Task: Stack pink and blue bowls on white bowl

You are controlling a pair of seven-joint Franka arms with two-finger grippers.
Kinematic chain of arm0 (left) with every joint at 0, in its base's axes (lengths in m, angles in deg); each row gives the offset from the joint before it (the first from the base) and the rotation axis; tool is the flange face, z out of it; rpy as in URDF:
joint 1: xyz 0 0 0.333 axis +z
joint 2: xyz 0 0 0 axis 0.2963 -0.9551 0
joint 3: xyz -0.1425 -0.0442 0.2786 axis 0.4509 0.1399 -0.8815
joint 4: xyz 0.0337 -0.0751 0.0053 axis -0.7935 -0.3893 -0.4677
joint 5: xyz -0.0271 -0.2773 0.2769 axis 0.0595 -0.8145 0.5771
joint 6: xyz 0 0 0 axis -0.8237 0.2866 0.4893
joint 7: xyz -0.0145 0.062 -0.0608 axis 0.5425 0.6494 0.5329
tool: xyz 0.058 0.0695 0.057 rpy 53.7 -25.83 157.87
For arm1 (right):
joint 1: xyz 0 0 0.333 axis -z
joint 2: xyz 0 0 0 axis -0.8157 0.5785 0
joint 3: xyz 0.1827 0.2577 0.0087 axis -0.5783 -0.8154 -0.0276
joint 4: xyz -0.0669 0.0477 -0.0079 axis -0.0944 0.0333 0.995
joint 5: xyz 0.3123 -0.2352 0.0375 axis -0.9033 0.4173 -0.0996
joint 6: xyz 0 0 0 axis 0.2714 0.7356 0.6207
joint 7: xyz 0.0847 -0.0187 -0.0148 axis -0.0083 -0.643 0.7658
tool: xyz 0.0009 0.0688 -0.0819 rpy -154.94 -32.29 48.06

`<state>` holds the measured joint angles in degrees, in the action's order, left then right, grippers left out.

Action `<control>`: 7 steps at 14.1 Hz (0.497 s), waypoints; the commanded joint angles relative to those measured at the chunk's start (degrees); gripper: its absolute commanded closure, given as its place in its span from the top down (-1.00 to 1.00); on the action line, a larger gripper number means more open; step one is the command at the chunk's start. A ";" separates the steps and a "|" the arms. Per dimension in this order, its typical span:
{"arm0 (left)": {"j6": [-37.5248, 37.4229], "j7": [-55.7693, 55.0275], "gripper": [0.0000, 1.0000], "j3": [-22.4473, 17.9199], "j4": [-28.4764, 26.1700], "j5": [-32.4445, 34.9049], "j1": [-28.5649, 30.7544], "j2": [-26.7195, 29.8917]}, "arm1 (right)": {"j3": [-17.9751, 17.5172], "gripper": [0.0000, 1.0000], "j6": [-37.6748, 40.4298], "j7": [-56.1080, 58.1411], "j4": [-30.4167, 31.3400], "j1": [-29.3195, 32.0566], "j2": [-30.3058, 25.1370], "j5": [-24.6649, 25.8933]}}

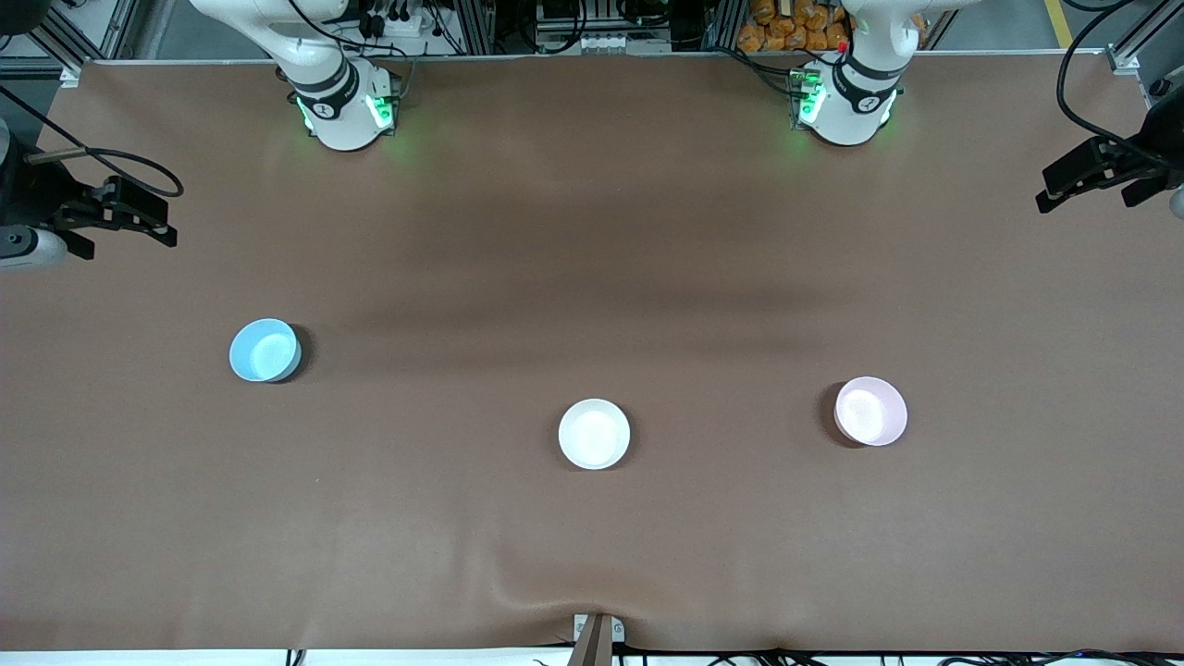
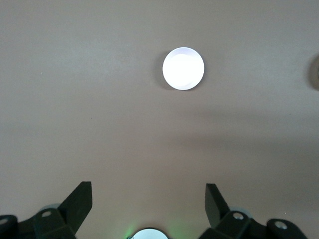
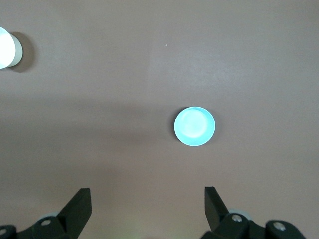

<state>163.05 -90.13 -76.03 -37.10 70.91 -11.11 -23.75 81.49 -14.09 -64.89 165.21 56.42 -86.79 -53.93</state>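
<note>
The left gripper picks up the pink bowl (image 1: 870, 411) by the pink bowl's rim next, to stack it on the white bowl.
The white bowl (image 1: 594, 434) stands near the middle of the table. The pale pink bowl (image 1: 870, 411) stands apart from it toward the left arm's end and looks washed out in the left wrist view (image 2: 183, 68). The light blue bowl (image 1: 265, 350) stands toward the right arm's end and also shows in the right wrist view (image 3: 194, 126). My left gripper (image 1: 1096, 176) (image 2: 148, 191) is open and empty, high above the table. My right gripper (image 1: 125, 222) (image 3: 148, 194) is open and empty, also high above the table. All three bowls are upright and separate.
The brown table cloth (image 1: 592, 231) has a wrinkle at the edge nearest the front camera (image 1: 555, 578). The arms' bases (image 1: 344, 106) (image 1: 846, 102) stand at the table's edge farthest from that camera. An edge of the white bowl shows in the right wrist view (image 3: 5, 47).
</note>
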 commanded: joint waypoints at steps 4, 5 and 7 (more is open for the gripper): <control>4.18 0.87 1.00 0.74 -0.61 0.58 -0.06 -5.02 | -0.09 1.00 0.36 0.66 0.45 0.43 -0.66 -0.66; 6.73 0.87 1.00 0.74 -0.61 0.66 0.20 -7.82 | -0.09 1.00 0.36 0.66 0.45 0.43 -0.66 -0.66; 13.84 0.96 1.00 0.74 -0.87 1.01 0.64 -14.24 | -0.09 1.00 0.27 0.66 0.45 0.43 -0.66 -0.66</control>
<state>171.85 -90.13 -75.69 -39.19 70.91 -11.10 -31.14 81.49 -14.06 -64.89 165.31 56.42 -86.79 -53.93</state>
